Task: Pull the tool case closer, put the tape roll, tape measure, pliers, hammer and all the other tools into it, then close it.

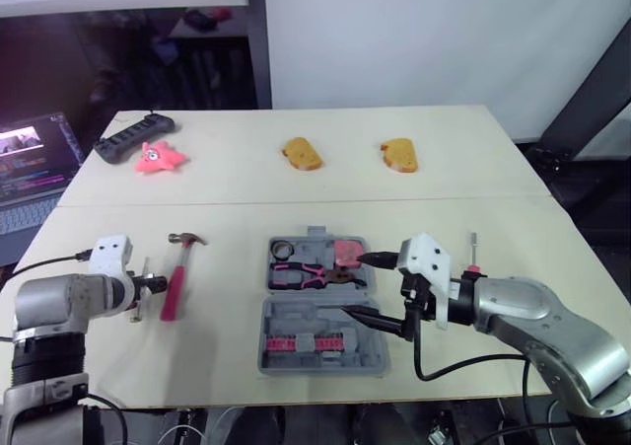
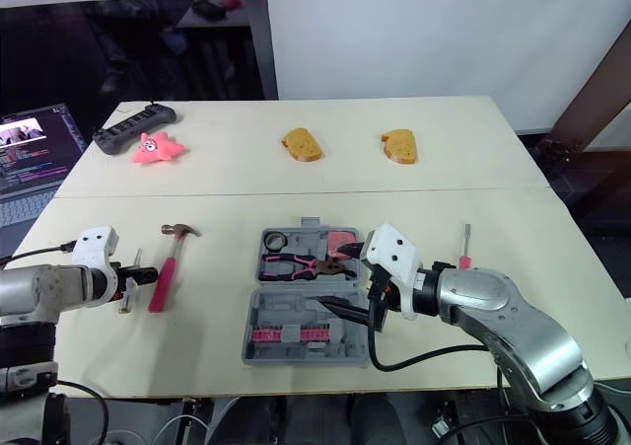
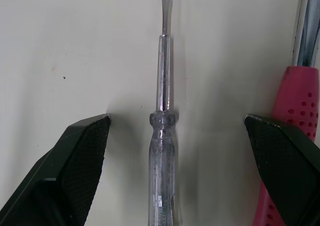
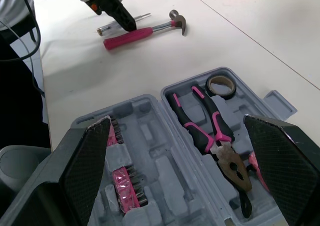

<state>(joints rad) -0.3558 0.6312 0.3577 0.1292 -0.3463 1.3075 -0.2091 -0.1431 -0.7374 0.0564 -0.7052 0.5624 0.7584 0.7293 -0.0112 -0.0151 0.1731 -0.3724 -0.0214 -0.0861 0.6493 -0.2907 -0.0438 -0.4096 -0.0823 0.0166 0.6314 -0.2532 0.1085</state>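
The long screwdriver has a slim steel shaft (image 3: pixel 164 70), so my left gripper next picks it up by the clear handle (image 3: pixel 162 143) beside its collar, near the middle.
The grey tool case (image 1: pixel 367 353) lies open at the table's front centre. Its far half holds a tape roll (image 1: pixel 281 247), pink-handled pliers (image 1: pixel 304 275) and a pink tape measure (image 1: pixel 347 253). My right gripper (image 1: pixel 365 287) hovers open over the case's right side. The pink-handled hammer (image 1: pixel 177 272) lies left of the case. My left gripper (image 3: pixel 176 120) is open, low over the table, with a clear-handled screwdriver (image 3: pixel 162 136) lying between its fingers and the hammer handle (image 3: pixel 295 116) just beside one finger. A small red-handled screwdriver (image 1: pixel 473 253) lies right of the case.
Two bread pieces (image 1: pixel 301 153) (image 1: pixel 399 155), a pink toy (image 1: pixel 158 157) and a black controller (image 1: pixel 133 134) lie along the far half of the table. An open laptop (image 1: pixel 30 169) stands off the left edge.
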